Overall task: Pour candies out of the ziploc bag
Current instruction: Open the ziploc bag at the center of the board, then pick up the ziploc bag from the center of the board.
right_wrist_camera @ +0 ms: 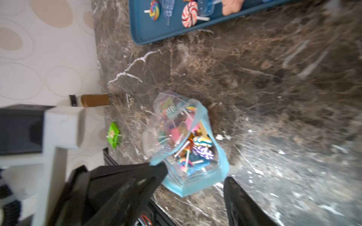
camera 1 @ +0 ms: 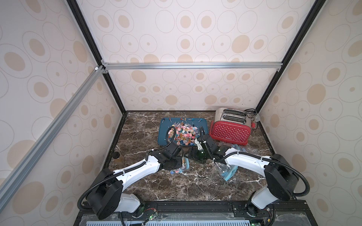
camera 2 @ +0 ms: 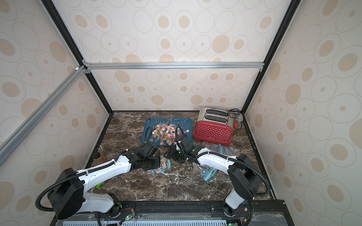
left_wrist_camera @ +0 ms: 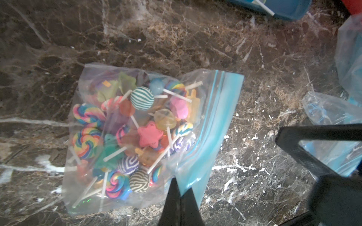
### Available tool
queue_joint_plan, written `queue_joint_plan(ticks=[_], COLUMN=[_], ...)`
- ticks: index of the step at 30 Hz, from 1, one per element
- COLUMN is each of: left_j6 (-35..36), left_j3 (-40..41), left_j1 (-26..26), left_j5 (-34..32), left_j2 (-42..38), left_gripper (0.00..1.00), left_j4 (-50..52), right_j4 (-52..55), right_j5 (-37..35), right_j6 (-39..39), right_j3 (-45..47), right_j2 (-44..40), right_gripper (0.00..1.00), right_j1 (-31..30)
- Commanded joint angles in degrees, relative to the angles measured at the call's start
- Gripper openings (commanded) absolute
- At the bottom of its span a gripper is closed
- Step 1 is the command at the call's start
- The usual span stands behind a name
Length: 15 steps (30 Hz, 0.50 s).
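My right gripper grabs the ziploc bag (camera 1: 184, 166) by one edge of its blue rim next, to keep the bag's opening open to pour candies out.
The clear ziploc bag (left_wrist_camera: 98, 197) with a blue zip strip lies on the marble table, full of candies (left_wrist_camera: 133, 127): small multicoloured lollipops on white sticks. My left gripper (left_wrist_camera: 180, 185) is shut on the blue zip edge at one corner. In the right wrist view the bag (right_wrist_camera: 156, 105) gapes open at its mouth, with candies (right_wrist_camera: 197, 144) showing inside. My right gripper (right_wrist_camera: 190, 182) is open, its fingers standing either side of the blue lip without touching it. In both top views the bag (camera 1: 184, 166) (camera 2: 164, 166) shows between the two wrists.
Behind the arms, a blue tray (camera 1: 164, 125) holds a heap of poured lollipops (camera 1: 182, 134). A red dotted toaster (camera 1: 229, 131) stands at the back right. Empty zip bags (camera 1: 229, 172) lie under the right arm. A small green packet (right_wrist_camera: 114, 135) is at the table's left edge.
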<state>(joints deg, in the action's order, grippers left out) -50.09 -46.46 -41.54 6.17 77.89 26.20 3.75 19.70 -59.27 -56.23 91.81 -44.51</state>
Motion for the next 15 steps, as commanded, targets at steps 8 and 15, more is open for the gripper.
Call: queue_joint_plan(ticks=[8,15], left_j6=[0.8,1.1], left_j3=[-2.5,-2.8], left_j1=[-0.6,-0.6], left_j5=[1.3,2.0], left_j2=[0.3,-0.1], left_gripper=[0.00,0.02], left_j4=[-1.4,-1.5], right_j4=[-11.4,-11.7], right_j5=[5.1,5.3], right_j6=[-12.7,-13.2], right_j3=[0.8,-0.7], right_j2=[7.4,11.2], right_gripper=[0.69,0.63], right_j1=[-1.4,-3.2])
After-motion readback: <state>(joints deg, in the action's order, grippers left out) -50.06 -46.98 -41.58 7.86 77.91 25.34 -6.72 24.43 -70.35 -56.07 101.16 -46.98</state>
